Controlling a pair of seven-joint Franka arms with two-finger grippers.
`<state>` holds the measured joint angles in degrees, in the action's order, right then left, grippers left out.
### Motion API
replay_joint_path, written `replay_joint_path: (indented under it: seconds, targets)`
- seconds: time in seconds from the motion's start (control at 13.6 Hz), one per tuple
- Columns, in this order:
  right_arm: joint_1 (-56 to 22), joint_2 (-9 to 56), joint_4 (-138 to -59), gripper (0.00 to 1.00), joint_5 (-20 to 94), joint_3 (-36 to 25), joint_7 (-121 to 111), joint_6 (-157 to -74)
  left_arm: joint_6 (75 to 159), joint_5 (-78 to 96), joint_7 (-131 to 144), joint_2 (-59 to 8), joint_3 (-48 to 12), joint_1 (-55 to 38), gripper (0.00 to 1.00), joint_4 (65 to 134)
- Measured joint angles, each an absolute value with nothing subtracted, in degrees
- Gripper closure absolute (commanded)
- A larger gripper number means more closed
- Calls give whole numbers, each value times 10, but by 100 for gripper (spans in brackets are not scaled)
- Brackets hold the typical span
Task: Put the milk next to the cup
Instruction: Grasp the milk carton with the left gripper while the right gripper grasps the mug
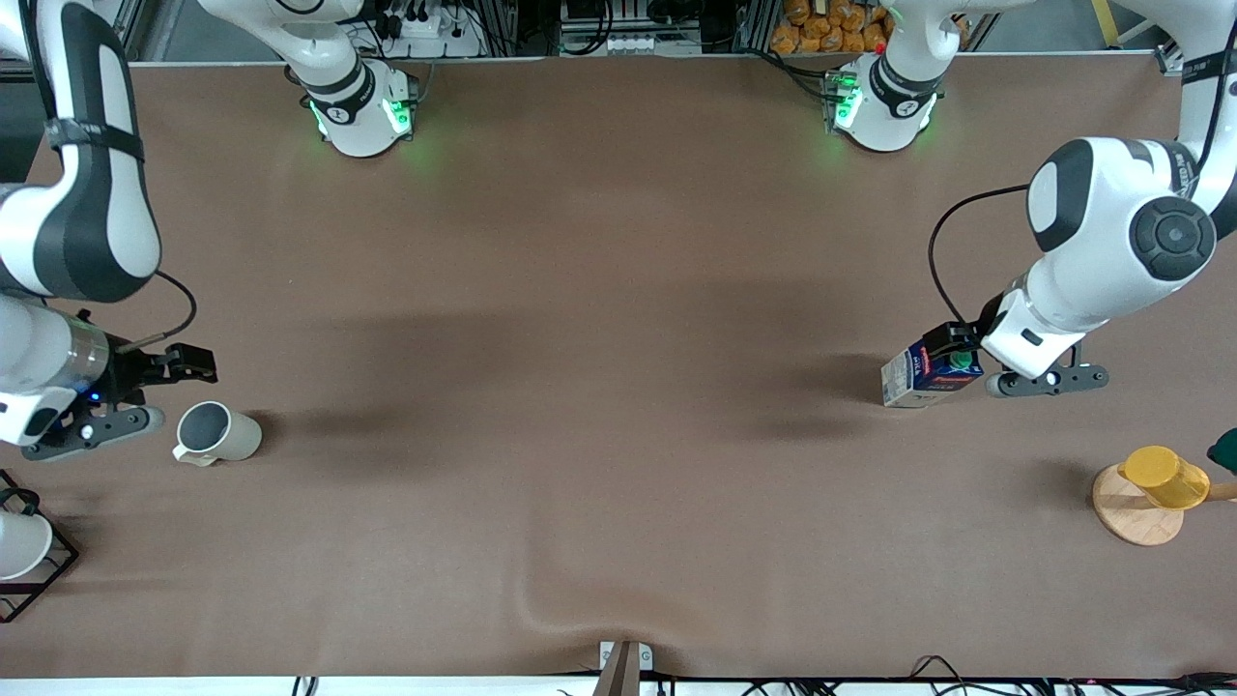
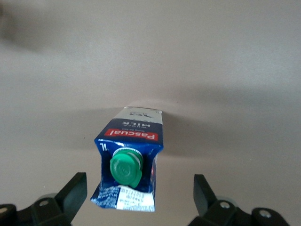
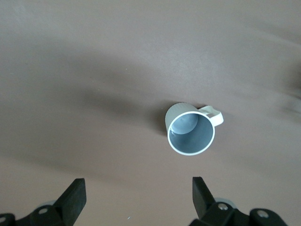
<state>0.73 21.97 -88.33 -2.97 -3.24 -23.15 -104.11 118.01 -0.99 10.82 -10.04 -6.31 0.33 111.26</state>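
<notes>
I will next pick up the milk by its capped top end (image 1: 961, 361) with my left gripper, to put it beside the cup (image 1: 218, 433).
The milk (image 1: 930, 375), a dark-blue carton with a green cap and a red band, stands on the table toward the left arm's end. My left gripper (image 1: 959, 348) is just over its top. In the left wrist view the gripper (image 2: 140, 193) is open, with one finger on each side of the milk (image 2: 131, 155) and neither touching it. The cup (image 1: 215, 433), grey-beige with a grey inside, stands toward the right arm's end. My right gripper (image 1: 179, 365) hangs open and empty over the table beside it. The cup also shows in the right wrist view (image 3: 190, 129), apart from that gripper (image 3: 138, 195).
A yellow cup (image 1: 1165, 477) hangs on a wooden mug stand nearer the front camera than the milk. A white cup (image 1: 17, 543) sits in a black wire rack (image 1: 43, 580) at the right arm's end. The tablecloth has a fold (image 1: 541, 609) at the front edge.
</notes>
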Motion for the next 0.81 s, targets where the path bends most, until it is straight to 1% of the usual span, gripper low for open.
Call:
replay_joint_path:
  seconds: [0.22, 0.59, 0.81]
  targets:
    - [13, 242, -938, 0, -30, -38, -262, -1136, 1193, -17, 102, -118, -63, 6, 0, 1114]
    - [23, 247, -1039, 0, -30, -40, -265, -1232, 1197, -19, 95, -130, -62, 9, 0, 1116]
    - [33, 247, -1062, 0, -30, -40, -266, -1254, 1197, -19, 90, -137, -62, 14, 0, 1117]
